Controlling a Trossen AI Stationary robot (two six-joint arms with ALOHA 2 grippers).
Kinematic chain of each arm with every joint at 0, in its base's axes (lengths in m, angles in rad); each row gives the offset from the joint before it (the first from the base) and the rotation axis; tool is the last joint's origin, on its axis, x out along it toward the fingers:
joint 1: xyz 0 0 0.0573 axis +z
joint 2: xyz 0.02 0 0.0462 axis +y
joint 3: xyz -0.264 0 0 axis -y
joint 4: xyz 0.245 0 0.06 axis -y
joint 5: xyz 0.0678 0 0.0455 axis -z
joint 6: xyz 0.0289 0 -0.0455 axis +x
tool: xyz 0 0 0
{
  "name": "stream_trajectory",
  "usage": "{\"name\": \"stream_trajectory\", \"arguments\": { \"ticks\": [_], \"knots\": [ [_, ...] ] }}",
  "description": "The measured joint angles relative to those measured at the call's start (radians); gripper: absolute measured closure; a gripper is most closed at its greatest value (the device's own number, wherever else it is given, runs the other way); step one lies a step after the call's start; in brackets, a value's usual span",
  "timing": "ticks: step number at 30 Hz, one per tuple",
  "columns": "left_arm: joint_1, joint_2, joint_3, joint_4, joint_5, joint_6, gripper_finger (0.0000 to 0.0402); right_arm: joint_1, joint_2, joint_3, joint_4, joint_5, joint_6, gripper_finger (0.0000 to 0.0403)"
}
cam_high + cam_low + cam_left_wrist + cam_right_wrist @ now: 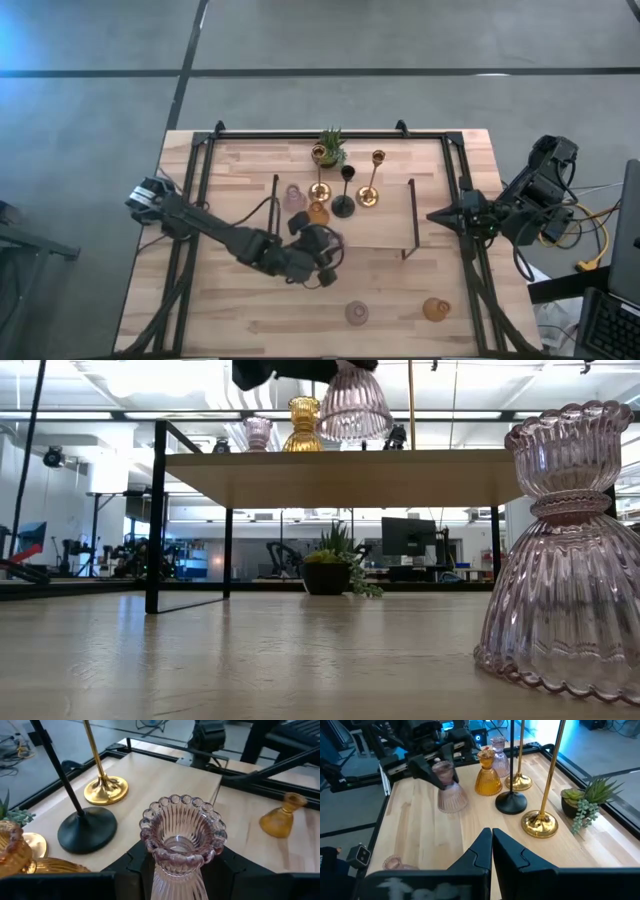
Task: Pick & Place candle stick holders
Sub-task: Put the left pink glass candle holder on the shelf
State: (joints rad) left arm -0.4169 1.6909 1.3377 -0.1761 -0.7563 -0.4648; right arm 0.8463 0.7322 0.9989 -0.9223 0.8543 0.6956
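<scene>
The pink glass holder [181,840] stays in my left gripper for now, as it hangs above the wooden shelf's near edge, short of its spot. I should move it about 6 cm toward the black candlestick and lower it about 2 cm before letting go.
My left gripper [322,246] is shut on a pink glass candle stick holder [180,840], which hangs just above the near part of the raised wooden shelf [385,235]. On the shelf stand two tall gold holders [370,190], a tall black one [344,200], a pink glass one [294,196] and an amber glass one [317,212], each on its base. Another pink holder [357,313] and another amber one [436,309] stand on the table near its front edge. My right gripper [491,840] waits shut at the table's right edge. My left gripper pinches the pink holder between its two fingers [134,866], on the ribbed body just below the scalloped top cup [176,870]. The fingers come in nearly level from the table's left and near side. The holder stays upright, cup up, and its flared base [352,410] is clear of the shelf.
A small potted green plant [329,148] stands on the tabletop behind the shelf. The shelf's black legs [155,520] and the black frame rails [200,170] along the table's sides rise from the tabletop. There is free wood on the shelf's near right part [385,228].
</scene>
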Motion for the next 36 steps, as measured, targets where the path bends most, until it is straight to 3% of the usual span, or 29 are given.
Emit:
{"name": "stream_trajectory", "arguments": {
  "ticks": [9,36],
  "knots": [
    [0.043,0.047,0.051,0.003,-0.037,-0.013,0.0275,0.0,-0.017,0.0,-0.019,-0.026,0.0,0.0394],
    [0.105,0.085,0.051,-0.008,-0.031,-0.016,0.0275,0.0,-0.024,0.0,-0.048,-0.051,0.0,0.0394]
  ]
}}
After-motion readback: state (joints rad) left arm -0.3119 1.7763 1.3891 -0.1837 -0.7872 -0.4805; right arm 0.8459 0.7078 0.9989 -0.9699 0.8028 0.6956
